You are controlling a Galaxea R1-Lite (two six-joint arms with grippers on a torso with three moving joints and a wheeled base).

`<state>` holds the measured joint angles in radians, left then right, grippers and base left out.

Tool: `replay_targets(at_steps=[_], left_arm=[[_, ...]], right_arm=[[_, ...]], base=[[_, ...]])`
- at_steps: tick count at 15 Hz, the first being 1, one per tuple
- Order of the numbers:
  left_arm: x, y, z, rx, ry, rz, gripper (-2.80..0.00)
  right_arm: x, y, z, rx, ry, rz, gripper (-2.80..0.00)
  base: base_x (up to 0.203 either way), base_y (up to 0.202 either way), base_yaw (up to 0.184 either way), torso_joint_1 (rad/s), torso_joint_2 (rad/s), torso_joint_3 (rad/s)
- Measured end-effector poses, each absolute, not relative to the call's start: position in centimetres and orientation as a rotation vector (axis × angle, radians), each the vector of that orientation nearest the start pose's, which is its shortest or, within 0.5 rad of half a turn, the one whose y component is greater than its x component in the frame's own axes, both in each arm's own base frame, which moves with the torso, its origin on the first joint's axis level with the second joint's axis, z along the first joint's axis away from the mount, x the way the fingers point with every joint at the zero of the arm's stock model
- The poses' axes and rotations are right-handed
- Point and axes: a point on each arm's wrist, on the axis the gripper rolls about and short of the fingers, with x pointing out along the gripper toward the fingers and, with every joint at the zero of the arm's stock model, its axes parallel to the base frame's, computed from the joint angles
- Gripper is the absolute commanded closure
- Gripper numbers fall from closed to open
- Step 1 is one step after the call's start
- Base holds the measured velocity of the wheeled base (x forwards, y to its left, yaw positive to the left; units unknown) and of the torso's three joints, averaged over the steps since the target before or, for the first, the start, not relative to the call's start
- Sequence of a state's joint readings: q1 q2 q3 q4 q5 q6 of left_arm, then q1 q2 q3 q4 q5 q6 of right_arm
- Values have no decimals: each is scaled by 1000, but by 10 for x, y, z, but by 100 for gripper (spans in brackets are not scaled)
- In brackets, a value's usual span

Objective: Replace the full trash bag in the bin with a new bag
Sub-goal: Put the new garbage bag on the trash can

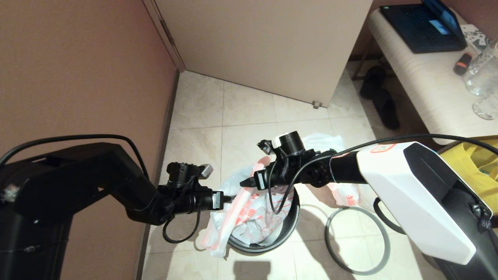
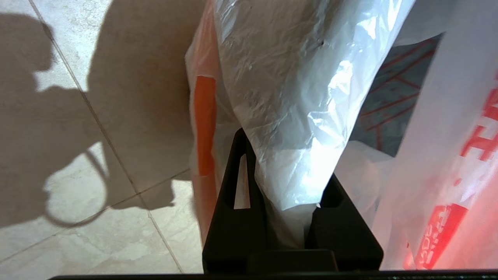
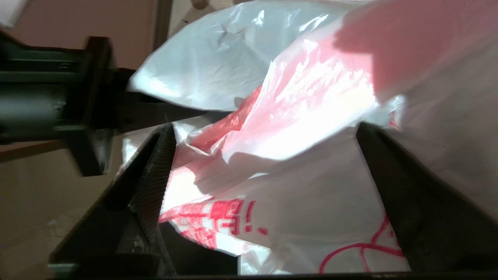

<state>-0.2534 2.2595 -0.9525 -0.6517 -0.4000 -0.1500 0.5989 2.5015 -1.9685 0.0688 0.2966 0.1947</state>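
Note:
The new bag's hem stands up in a fold, while the printed plastic (image 1: 254,214) hangs slack. My right gripper should next grab the new bag by its pink hem (image 1: 241,198).
The black bin (image 1: 292,217) stands on the tiled floor with the new bag (image 1: 249,217) crumpled in and over its mouth, red print showing. My left gripper (image 1: 230,198) is at the bin's left rim, shut on a fold of the new bag (image 2: 295,77); the plastic runs up between the jaws of that gripper (image 2: 286,167). My right gripper (image 1: 246,182) hovers over the bin mouth, open, with its fingers (image 3: 163,155) wide apart on either side of loose bag plastic (image 3: 295,186). The full trash bag (image 1: 325,140) lies behind the bin, partly hidden by my right arm.
The grey hoop (image 1: 327,233) lies flat on the floor right of the bin. A yellow cloth tote (image 1: 472,159) is at the far right. Black slippers (image 1: 383,101) sit under a bench with a laptop (image 1: 424,27) and glasses. The wall stands close on the left.

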Motion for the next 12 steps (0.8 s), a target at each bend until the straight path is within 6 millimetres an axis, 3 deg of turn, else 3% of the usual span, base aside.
replay_targets(at_steps=[12], left_arm=[[377, -101, 27, -195, 693, -582, 0]], right_arm=[[414, 292, 103, 74, 738, 790, 0]], base=[[0, 0, 0, 0, 0, 0]])
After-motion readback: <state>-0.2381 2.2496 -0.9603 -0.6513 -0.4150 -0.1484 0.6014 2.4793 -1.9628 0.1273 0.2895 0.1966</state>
